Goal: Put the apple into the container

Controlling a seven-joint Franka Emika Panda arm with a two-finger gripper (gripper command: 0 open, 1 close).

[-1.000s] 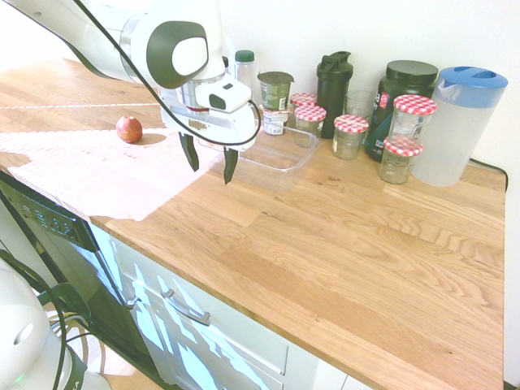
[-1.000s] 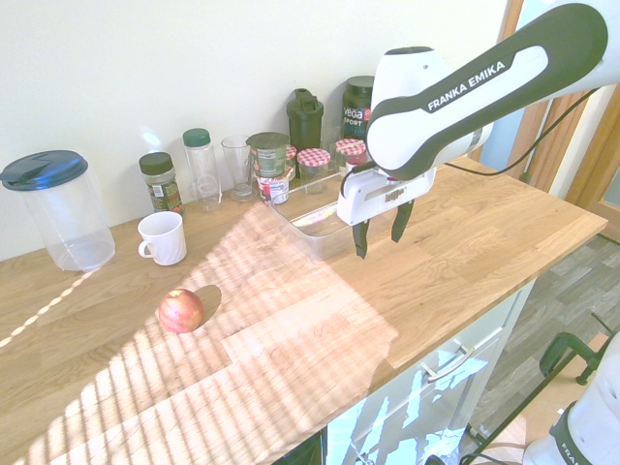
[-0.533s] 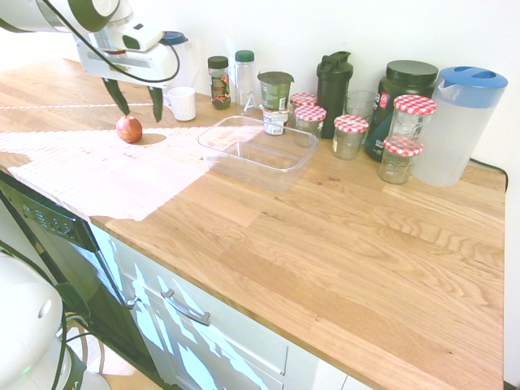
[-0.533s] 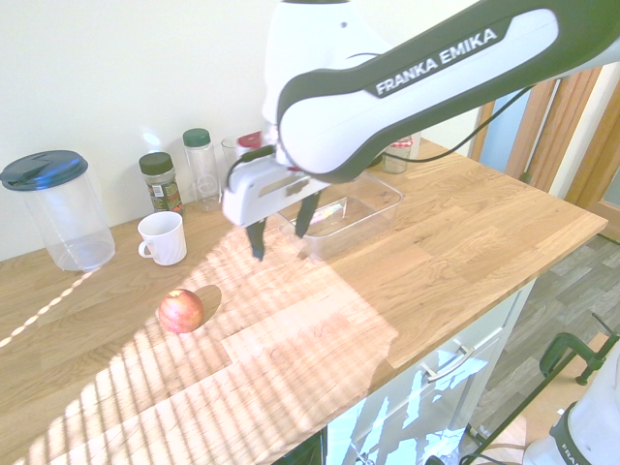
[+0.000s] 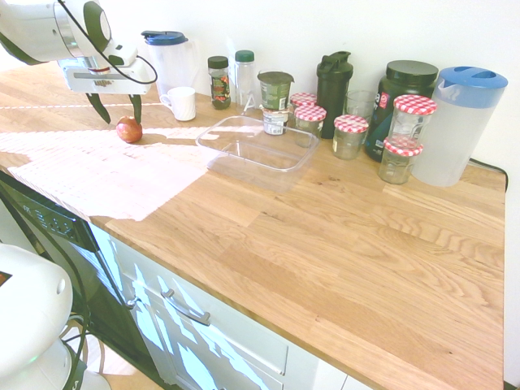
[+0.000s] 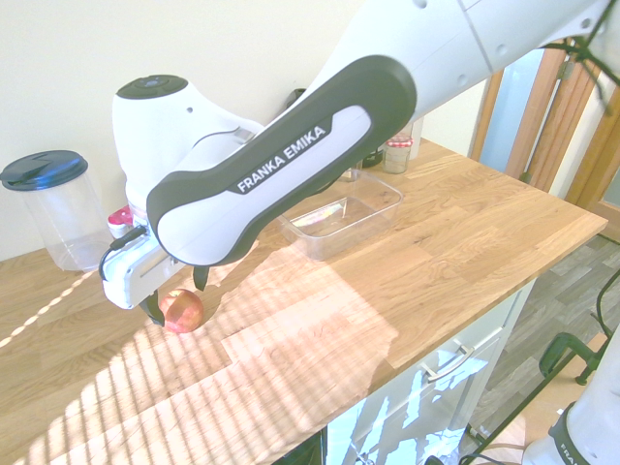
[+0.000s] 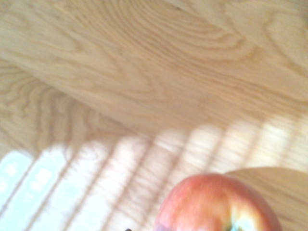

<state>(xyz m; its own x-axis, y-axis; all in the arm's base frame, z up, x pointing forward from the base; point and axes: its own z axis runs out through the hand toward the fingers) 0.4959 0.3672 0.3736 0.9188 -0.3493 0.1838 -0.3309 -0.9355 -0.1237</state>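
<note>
I need to lower my gripper about 3 cm toward the apple's widest sides before I close it on the apple. My fingers reach the top of the red apple (image 5: pixel 129 130) (image 7: pixel 219 207), short of those sides.
The apple (image 5: pixel 128 130), small, red and round, rests on the wooden counter at the left, in a patch of sunlight. My gripper (image 5: pixel 121 121) hangs right over it, open, with one dark finger on each side of the apple's top. From the other side the gripper (image 6: pixel 176 298) partly covers the apple (image 6: pixel 184 312). The wrist view shows the apple (image 7: pixel 219 204) close up at its lower edge. The container (image 5: pixel 244 162), a shallow clear plastic tray, stands empty to the right of the apple; in the second exterior view the container (image 6: pixel 320 242) lies beyond the arm.
A white mug (image 5: pixel 181 103) and a blue-lidded pitcher (image 5: pixel 169 57) stand just behind the apple. Spice bottles, a black shaker (image 5: pixel 333 81), jars with red-checkered lids (image 5: pixel 351 134) and a second pitcher (image 5: pixel 459 122) line the back wall. The counter's front edge runs below.
The arm has swung left from above the container, across the counter, and come over the apple. The fingers have stayed open throughout.
</note>
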